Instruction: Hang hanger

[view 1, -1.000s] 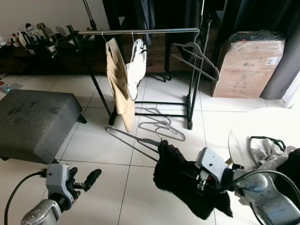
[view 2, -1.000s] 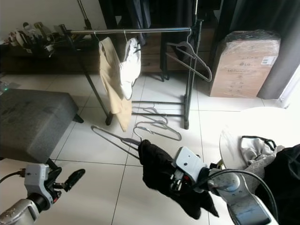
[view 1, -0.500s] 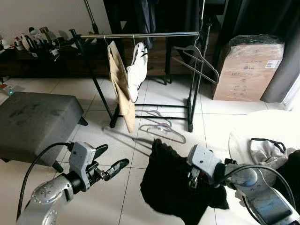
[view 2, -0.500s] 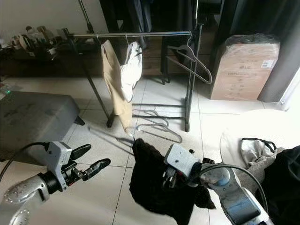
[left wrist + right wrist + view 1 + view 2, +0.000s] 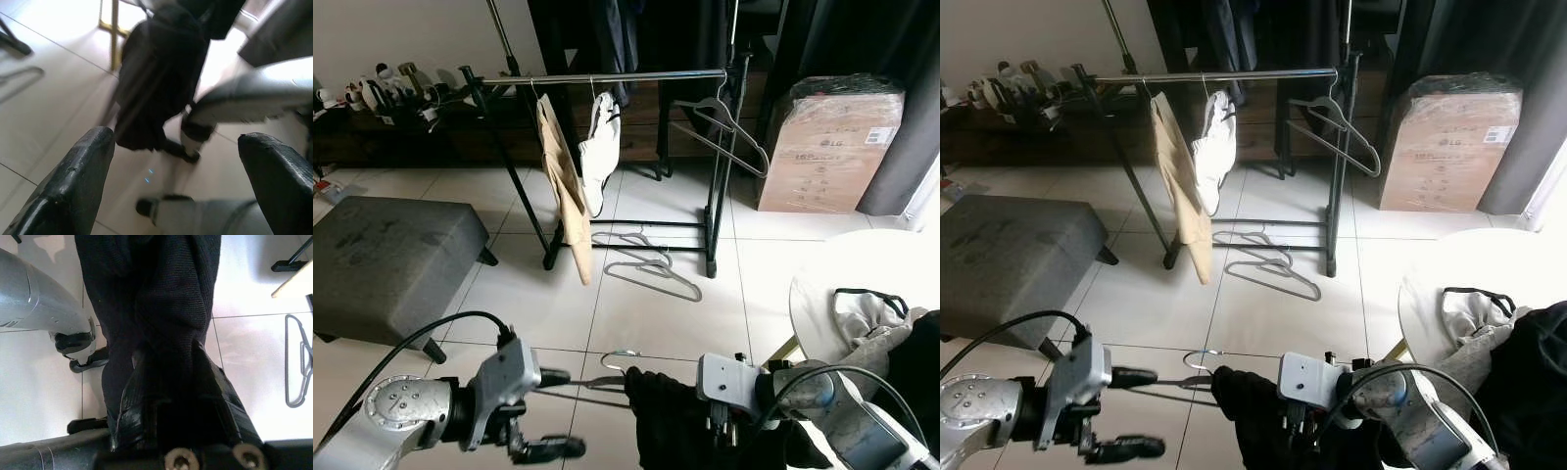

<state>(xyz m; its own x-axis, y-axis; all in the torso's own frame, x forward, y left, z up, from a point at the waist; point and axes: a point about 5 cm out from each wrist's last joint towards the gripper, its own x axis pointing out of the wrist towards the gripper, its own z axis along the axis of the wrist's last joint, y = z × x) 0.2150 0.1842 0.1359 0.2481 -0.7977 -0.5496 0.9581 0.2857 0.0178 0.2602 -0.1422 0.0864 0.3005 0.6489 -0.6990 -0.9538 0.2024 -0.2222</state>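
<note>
My left gripper is to grab the hanger next by its bare arm [image 5: 595, 382] beside the hook, because the black garment [image 5: 677, 416] covers the rest of the grey hanger.
A black garment [image 5: 677, 416] hangs on a grey hanger whose silver hook [image 5: 619, 355] sticks up at its left. My right gripper [image 5: 171, 360] is shut on the garment's cloth, low in front of me. My left gripper [image 5: 568, 412] is open just left of the garment. Its upper finger [image 5: 551, 377] lies along the hanger's thin arm; I cannot tell if they touch. In the left wrist view the garment [image 5: 156, 83] lies ahead, beyond the two spread fingers [image 5: 73, 186]. The clothes rack's bar [image 5: 636, 74] stands across the room.
On the rack hang a beige garment [image 5: 564, 181], a white one [image 5: 600, 147] and an empty hanger [image 5: 729, 122]. Spare hangers [image 5: 651, 272] lie on the tiles under it. A grey ottoman [image 5: 391, 250] is at left, a cardboard box [image 5: 832, 147] at back right, a white table [image 5: 862, 269] with clothes at right.
My left gripper has swung in to the right, up to the black garment. The garment has dropped lower and nearer, and the hanger's hook now shows. The camera has shifted a little.
</note>
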